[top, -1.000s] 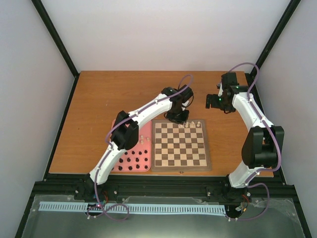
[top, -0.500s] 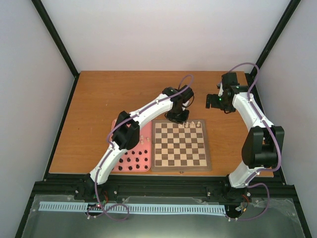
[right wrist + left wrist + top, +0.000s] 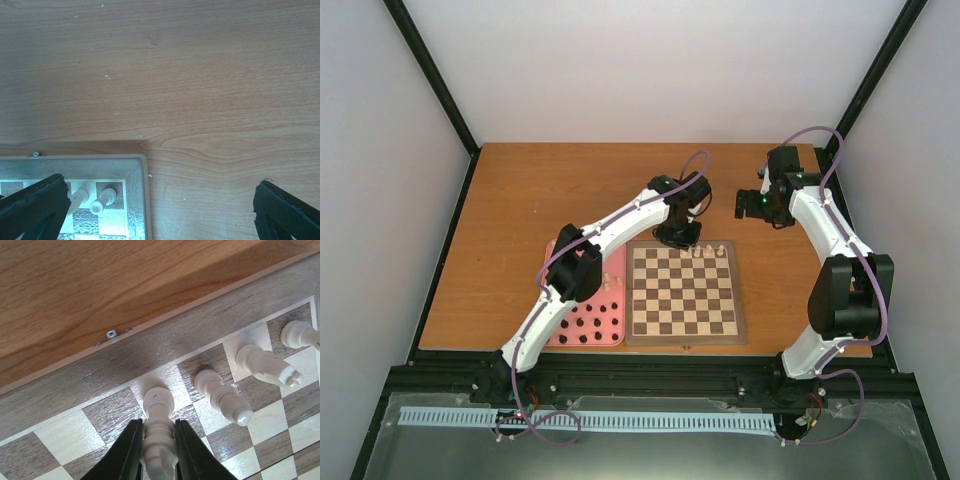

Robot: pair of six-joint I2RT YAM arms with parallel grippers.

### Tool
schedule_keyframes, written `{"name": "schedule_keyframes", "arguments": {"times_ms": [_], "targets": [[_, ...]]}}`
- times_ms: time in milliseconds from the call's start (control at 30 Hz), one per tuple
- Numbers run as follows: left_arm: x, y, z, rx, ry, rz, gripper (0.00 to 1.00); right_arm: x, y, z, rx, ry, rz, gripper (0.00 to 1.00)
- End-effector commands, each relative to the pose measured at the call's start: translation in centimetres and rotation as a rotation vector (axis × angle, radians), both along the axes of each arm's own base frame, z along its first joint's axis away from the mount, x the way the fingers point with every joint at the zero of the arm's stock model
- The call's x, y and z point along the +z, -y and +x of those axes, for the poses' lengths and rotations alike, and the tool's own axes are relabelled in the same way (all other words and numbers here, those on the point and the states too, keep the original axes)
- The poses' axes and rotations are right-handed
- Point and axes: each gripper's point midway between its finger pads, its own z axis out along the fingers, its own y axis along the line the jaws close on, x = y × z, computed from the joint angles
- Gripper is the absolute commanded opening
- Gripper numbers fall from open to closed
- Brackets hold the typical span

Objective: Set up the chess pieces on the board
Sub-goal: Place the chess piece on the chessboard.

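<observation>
My left gripper opens now, since the cream-white chess piece (image 3: 159, 407) stands with its base on the light square and would stay.
My left gripper (image 3: 677, 237) is shut on a cream-white chess piece (image 3: 159, 407), whose base rests on a light square in the far row of the board (image 3: 685, 340). To its right in the left wrist view, three more white pieces (image 3: 222, 397) stand in that same row, near the brown border (image 3: 150, 357). My right gripper (image 3: 752, 205) hovers open over bare table beyond the board's far right corner (image 3: 132, 200), with nothing between its fingers (image 3: 35, 205). Two of the row's pieces (image 3: 102, 200) show at the lower left of the right wrist view.
A pink tray (image 3: 616, 335) lies against the board's left side, holding several black figures (image 3: 582, 325) and a few white ones (image 3: 610, 280). The left arm reaches over the tray. The wooden table (image 3: 520, 220) ends at black frame rails.
</observation>
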Motion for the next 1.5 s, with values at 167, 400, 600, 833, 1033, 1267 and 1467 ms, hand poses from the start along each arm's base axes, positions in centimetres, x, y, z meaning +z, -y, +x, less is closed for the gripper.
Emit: {"name": "schedule_keyframes", "arguments": {"times_ms": [167, 400, 600, 833, 1033, 1267, 1467], "targets": [[0.9, 1.2, -0.4, -0.035, 0.002, -0.038, 0.21, 0.4, 0.2, 0.4, -0.005, 0.022, 0.015, 1.0], [1.1, 1.3, -0.3, -0.036, 0.008, -0.043, 0.27, 0.4, 0.0, 0.4, 0.003, 0.021, 0.025, 1.0], [1.4, 1.5, -0.2, -0.037, 0.012, -0.053, 0.3, 0.4, -0.1, 0.4, 0.007, 0.024, 0.029, 1.0], [2.7, 1.7, 0.0, -0.039, 0.036, -0.074, 0.46, 0.7, -0.3, 0.4, 0.012, 0.03, 0.034, 1.0], [3.8, 1.5, 0.4, -0.041, 0.071, -0.069, 0.55, 0.9, -0.2, 0.5, 0.011, 0.035, 0.034, 1.0], [7.9, 0.1, 1.8, -0.013, 0.168, -0.076, 0.72, 1.3, -0.2, 0.6, 0.011, 0.045, 0.034, 1.0], [13.3, -4.3, 4.1, 0.058, 0.28, -0.069, 0.85, 1.5, -0.4, 0.5, 0.018, 0.048, 0.044, 1.0]]}}
